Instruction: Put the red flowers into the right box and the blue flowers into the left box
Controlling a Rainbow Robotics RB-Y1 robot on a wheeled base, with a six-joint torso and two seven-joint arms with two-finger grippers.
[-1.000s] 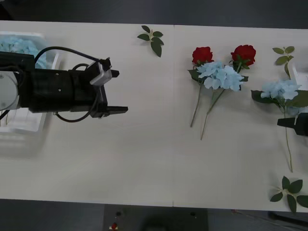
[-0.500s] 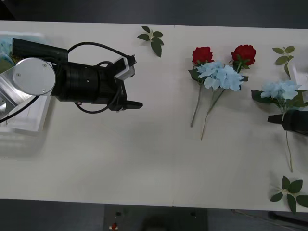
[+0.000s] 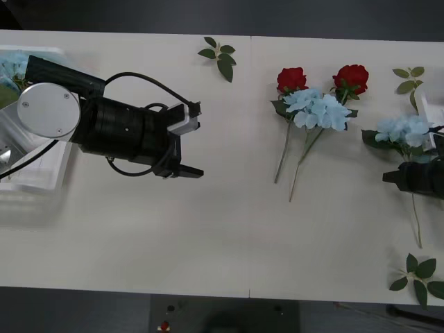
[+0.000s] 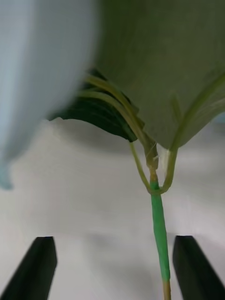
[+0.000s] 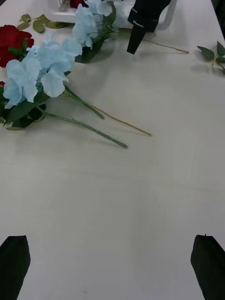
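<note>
My right gripper should grab the blue flower next by its green stem, just below the leaves. The thin petals above would get crushed.
Two red flowers [image 3: 292, 78] [image 3: 352, 76] lie at the far middle of the table, with a blue flower [image 3: 318, 109] across their stems. Another blue flower [image 3: 404, 129] lies near the right edge beside the white rim of the right box [image 3: 436, 105]. My right gripper [image 3: 390, 179] is closing just above this flower's stem [image 4: 159, 234], one finger on each side. My left gripper [image 3: 194, 140] is open and holds nothing, over bare table well left of the flowers. The left box [image 3: 35, 177] at the left edge holds blue flowers [image 3: 15, 66].
Loose green leaf sprigs lie at the far edge [image 3: 218, 55], at the far right [image 3: 409, 80] and at the near right corner [image 3: 416, 274]. The left wrist view looks across bare table to the flower pile [image 5: 47, 65] and the right gripper [image 5: 145, 18].
My left arm has swung right, away from the left box and out over the table. The right gripper has crept left along the table's right edge onto the blue flower's stem.
</note>
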